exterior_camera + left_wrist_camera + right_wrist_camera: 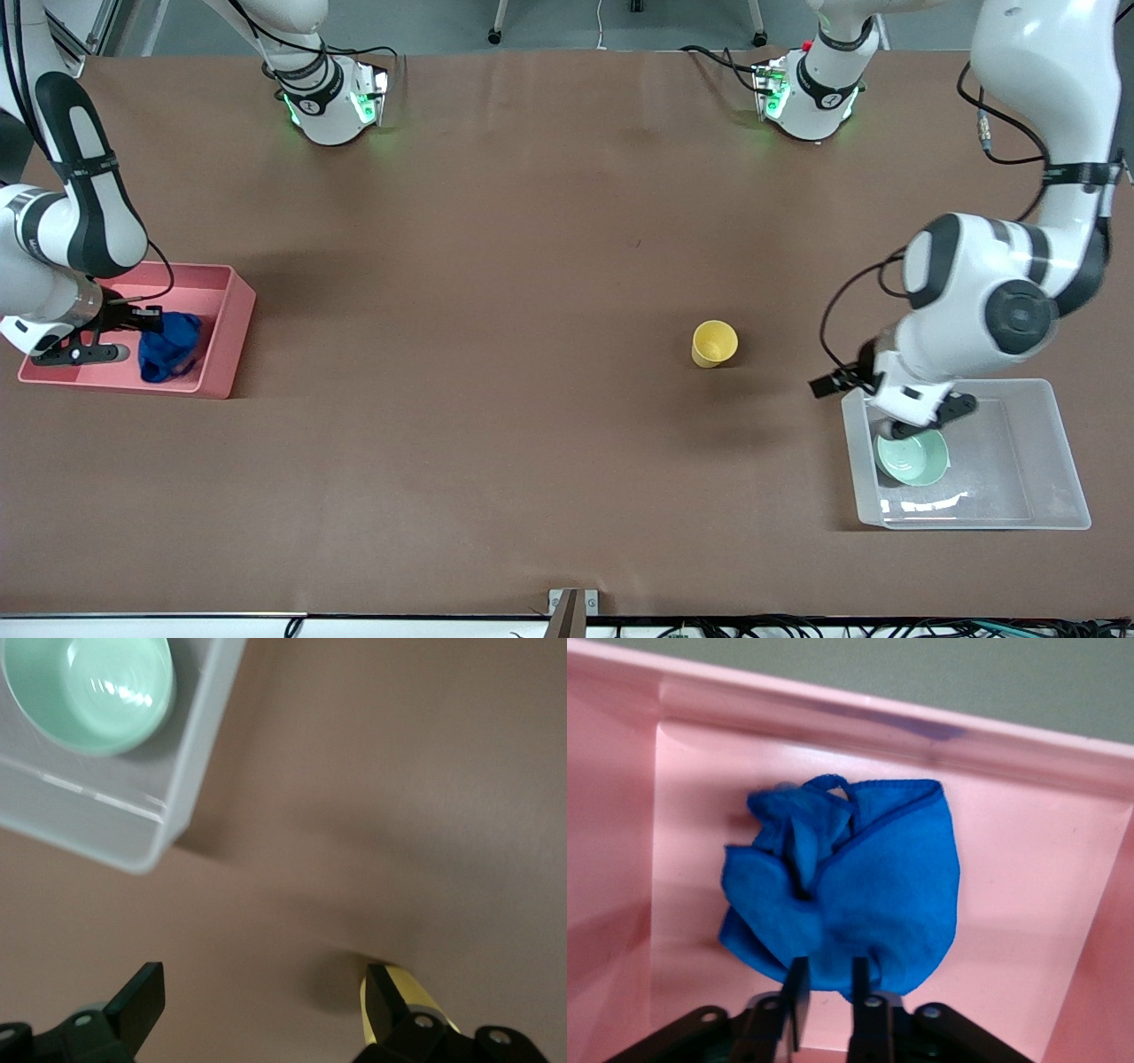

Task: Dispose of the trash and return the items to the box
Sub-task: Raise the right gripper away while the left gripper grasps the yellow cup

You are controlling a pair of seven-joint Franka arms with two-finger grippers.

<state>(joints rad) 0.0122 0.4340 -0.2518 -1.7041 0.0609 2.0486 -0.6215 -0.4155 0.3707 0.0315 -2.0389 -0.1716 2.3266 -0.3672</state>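
Observation:
I will return the yellow cup to the see-through box, and for that my left gripper will next take hold of the cup by its rim [714, 328].
The blue wrinkly cloth [170, 347] lies in the pink bin [232, 328] at the right arm's end of the table. My right gripper [152, 321] is in the bin. In the right wrist view it [827, 964] is shut on the edge of the cloth [868, 886]. The mint-green bowl [914, 456] sits in the see-through box [1054, 416] at the left arm's end. My left gripper [895, 430] hovers over the box's edge beside the bowl, open and empty [266, 979]. The yellow cup [713, 344] stands on the table between the bin and the box, closer to the box.
The brown table stretches wide between the pink bin and the box. The left wrist view shows the bowl [89, 687], the box's wall [190, 753] and a part of the cup [416, 988]. Both arm bases stand along the table edge farthest from the front camera.

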